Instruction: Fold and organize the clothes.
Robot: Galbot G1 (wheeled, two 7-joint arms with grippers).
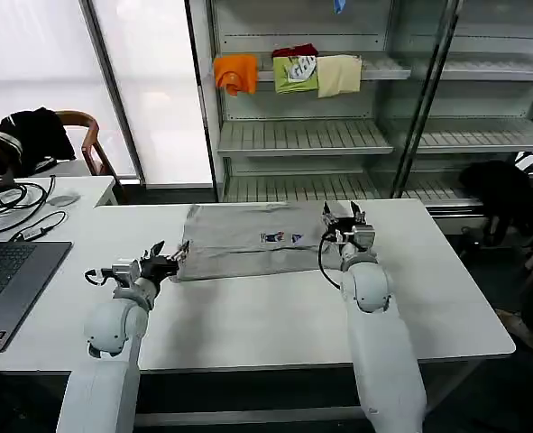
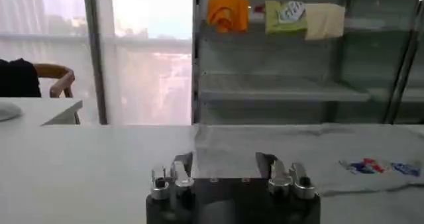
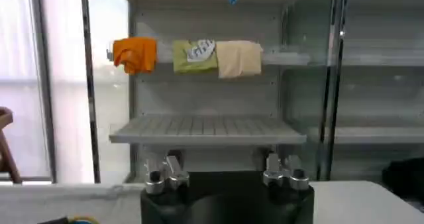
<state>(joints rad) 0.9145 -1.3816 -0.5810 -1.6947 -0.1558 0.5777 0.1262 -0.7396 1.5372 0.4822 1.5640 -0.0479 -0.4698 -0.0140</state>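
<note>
I need to pull the shirt straight for folding, so my left gripper should next grab the shirt by its side edge farther from the multicoloured print (image 1: pixel 281 237) (image 2: pixel 376 167).
A light grey shirt (image 1: pixel 248 236) lies flat across the back middle of the white table (image 1: pixel 275 316), with a small multicoloured print (image 1: pixel 281 237) facing up. My left gripper (image 1: pixel 171 256) stands open at the shirt's near left corner. In the left wrist view the gripper (image 2: pixel 224 159) has its fingers spread to either side of the cloth edge, and the shirt (image 2: pixel 291 149) and its print (image 2: pixel 376 167) stretch beyond. My right gripper (image 1: pixel 343 216) is open at the shirt's right edge. In the right wrist view that gripper (image 3: pixel 222 164) points toward the shelves with nothing between its fingers.
A metal shelf unit (image 1: pixel 302 135) behind the table holds orange (image 1: pixel 236 72), green (image 1: pixel 296 72) and cream (image 1: pixel 339 74) folded garments. A laptop (image 1: pixel 4 275) and cables (image 1: pixel 18 203) lie at the left. A black jacket (image 1: pixel 27 135) hangs on a chair.
</note>
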